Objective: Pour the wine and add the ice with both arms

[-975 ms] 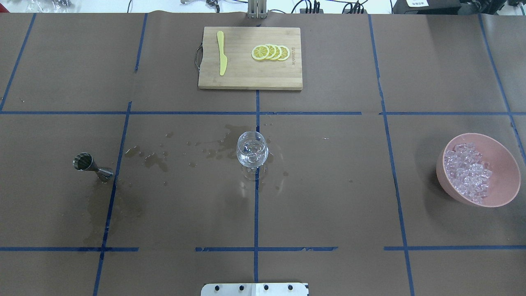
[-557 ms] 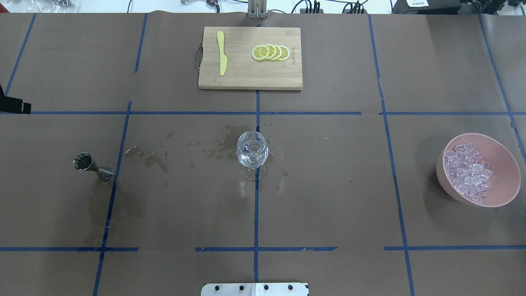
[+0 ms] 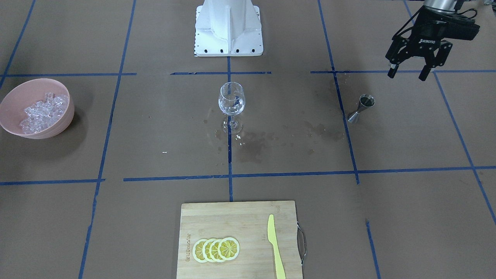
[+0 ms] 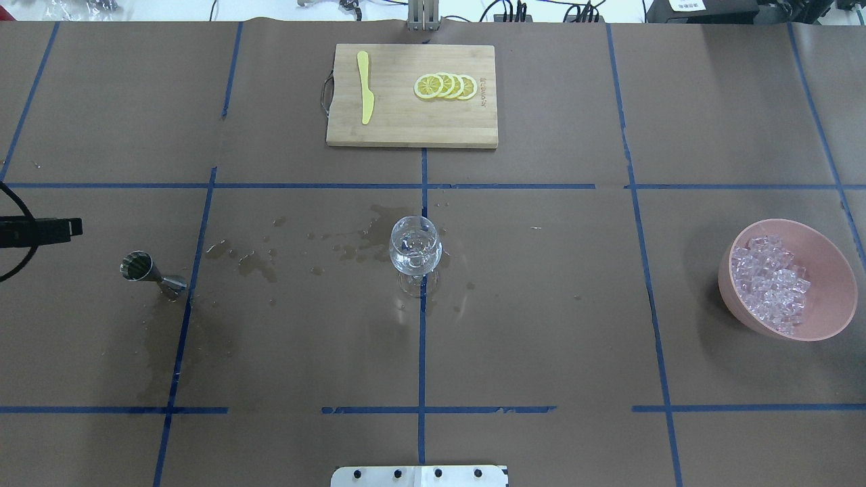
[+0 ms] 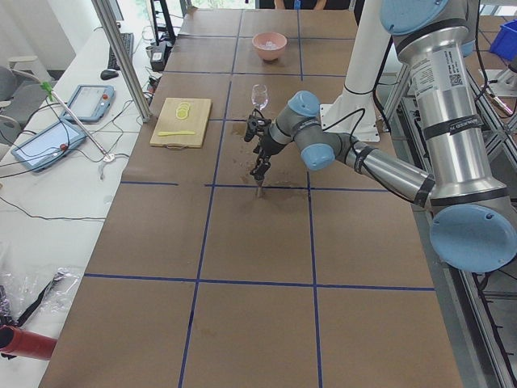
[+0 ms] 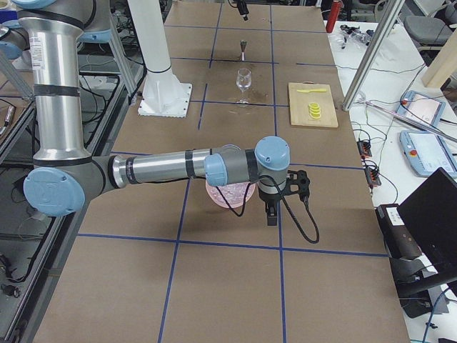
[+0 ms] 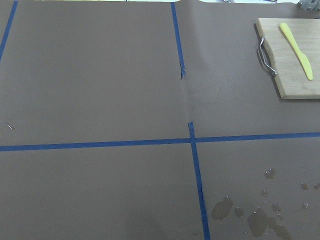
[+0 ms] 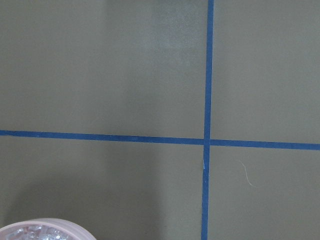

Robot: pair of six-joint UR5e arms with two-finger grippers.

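Observation:
My left gripper should next grab the steel jigger by its narrow middle (image 3: 359, 111), where the jigger's sloping sides meet, because the jigger gets wider toward its wide open cup (image 3: 366, 101).
The wine glass (image 4: 415, 249) stands upright at the table's middle and seems to hold a little clear wine (image 3: 231, 105). A steel jigger (image 4: 145, 269) stands upright on the left. My left gripper (image 3: 407, 73) hangs open and empty above the table, behind and outward of the jigger (image 3: 362, 108); only its black wrist part (image 4: 40, 230) shows in the overhead view. The ice (image 4: 771, 281) fills a pink bowl (image 4: 835, 270) on the right. My right gripper (image 6: 275, 211) hovers beside that bowl (image 6: 230, 194); I cannot tell whether it is open or shut.
A wooden cutting board (image 4: 411, 128) with a yellow knife (image 4: 365, 88) and lemon slices (image 4: 445, 86) lies at the far middle. Wet spill patches (image 4: 250, 260) spread between jigger and glass. The white base block (image 3: 228, 29) stands at the near edge.
My left arm's black wrist part has come into the overhead view from the left edge and moved nearer, toward the jigger. Glass, jigger and bowl have not moved.

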